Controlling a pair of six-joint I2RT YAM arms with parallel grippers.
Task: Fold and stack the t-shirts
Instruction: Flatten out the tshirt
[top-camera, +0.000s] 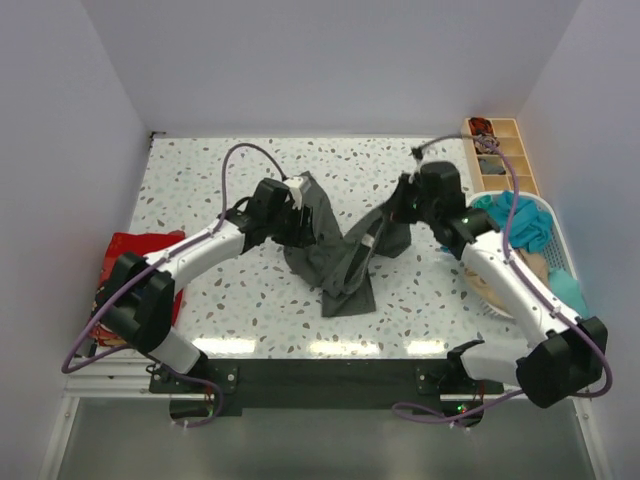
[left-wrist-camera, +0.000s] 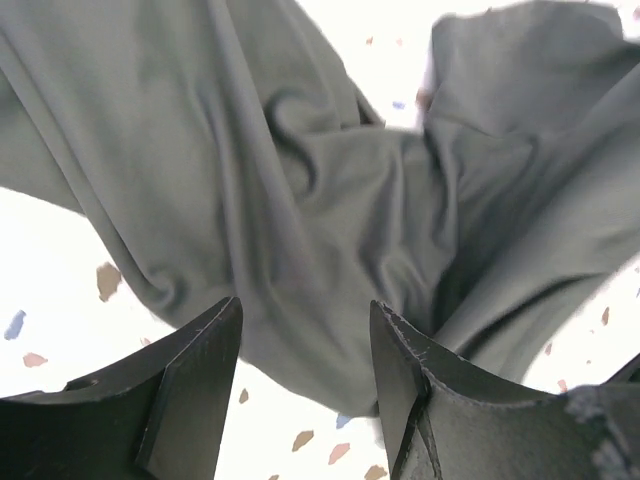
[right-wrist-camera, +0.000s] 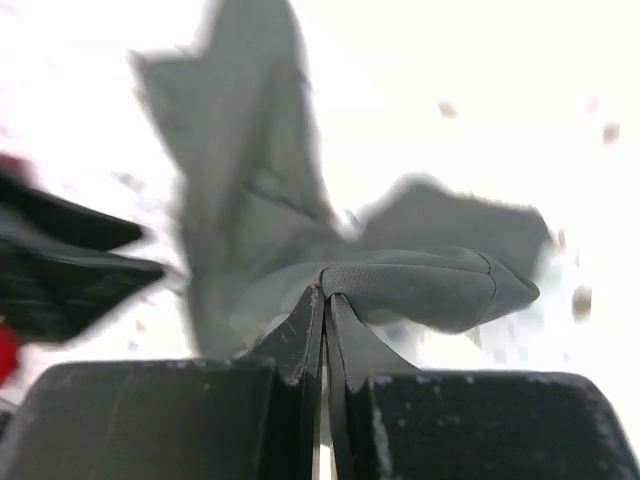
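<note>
My left gripper grabs the t-shirt's loose edge next, away from my right gripper's pinch, to stretch and spread the dark grey-green t-shirt (top-camera: 335, 255) for folding.
The dark grey-green t-shirt (top-camera: 335, 255) lies crumpled and partly lifted in the middle of the table. My right gripper (top-camera: 398, 215) is shut on a fold of it, and the pinch shows in the right wrist view (right-wrist-camera: 327, 292), with the shirt (right-wrist-camera: 250, 220) hanging beyond. My left gripper (top-camera: 300, 205) is at the shirt's upper left part. Its jaws (left-wrist-camera: 305, 315) stand open with the shirt (left-wrist-camera: 300, 180) just past the tips and nothing gripped. The red t-shirt (top-camera: 135, 250) lies at the table's left edge. Teal (top-camera: 520, 222) and tan (top-camera: 498, 292) t-shirts lie in the basket.
A white plastic basket (top-camera: 556, 238) stands at the right edge of the speckled table (top-camera: 220, 170). A wooden compartment tray (top-camera: 500, 150) with small items stands at the back right. White walls enclose the back and sides.
</note>
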